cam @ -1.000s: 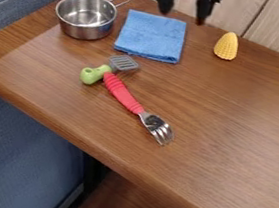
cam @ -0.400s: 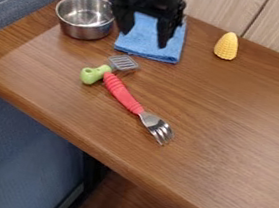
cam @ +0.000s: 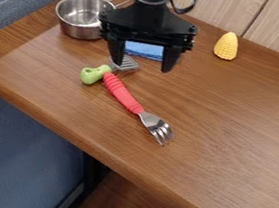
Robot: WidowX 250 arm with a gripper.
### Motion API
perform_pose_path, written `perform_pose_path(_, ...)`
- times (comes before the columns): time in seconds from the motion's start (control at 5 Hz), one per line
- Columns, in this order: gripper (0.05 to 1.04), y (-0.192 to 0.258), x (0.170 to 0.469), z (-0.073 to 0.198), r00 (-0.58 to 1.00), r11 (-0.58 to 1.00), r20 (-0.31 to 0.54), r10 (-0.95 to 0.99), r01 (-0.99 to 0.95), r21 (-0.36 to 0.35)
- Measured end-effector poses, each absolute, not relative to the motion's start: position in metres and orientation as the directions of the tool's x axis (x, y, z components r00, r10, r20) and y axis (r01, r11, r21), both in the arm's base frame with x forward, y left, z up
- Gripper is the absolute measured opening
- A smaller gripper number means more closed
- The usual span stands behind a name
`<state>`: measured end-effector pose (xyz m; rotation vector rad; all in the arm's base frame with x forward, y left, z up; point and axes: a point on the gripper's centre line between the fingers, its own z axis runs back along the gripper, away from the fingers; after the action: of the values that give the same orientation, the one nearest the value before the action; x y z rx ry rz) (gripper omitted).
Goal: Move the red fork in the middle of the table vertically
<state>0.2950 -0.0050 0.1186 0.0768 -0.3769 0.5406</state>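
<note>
My gripper grabs the fork point(cam: 123, 94) by its red handle next, to set it vertically in the middle of the table.
My gripper point(cam: 141, 67) hangs above the upper middle of the table, over the blue cloth, open with nothing between its fingers. Below it and slightly right lies the red fork point(cam: 123, 94), slanting across the table point(cam: 231, 137). Its red handle end is at the upper left, beside the green spatula's handle, and its metal tines point to the lower right.
A green-handled spatula point(cam: 94, 74) lies at the fork's handle end, its grey head partly behind a gripper finger. The blue cloth point(cam: 144, 50) is mostly hidden by the gripper. A metal pot point(cam: 83, 16) stands upper left, yellow corn point(cam: 226, 46) upper right.
From the top edge, my gripper has come down the view over the cloth toward the fork and spatula, staying open. The fork, spatula, pot and corn have not moved.
</note>
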Motion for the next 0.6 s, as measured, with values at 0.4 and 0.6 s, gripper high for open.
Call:
perform_pose_path(0.4, 1.000, -0.007, 0.299, 0.100, 0.549, 0.569, 0.284, 0.786, -0.822, 0.015)
perform_pose_path(0.6, 1.000, 0.002, 0.307, 0.092, 0.467, 0.494, 0.258, 0.846, -0.868, -0.047)
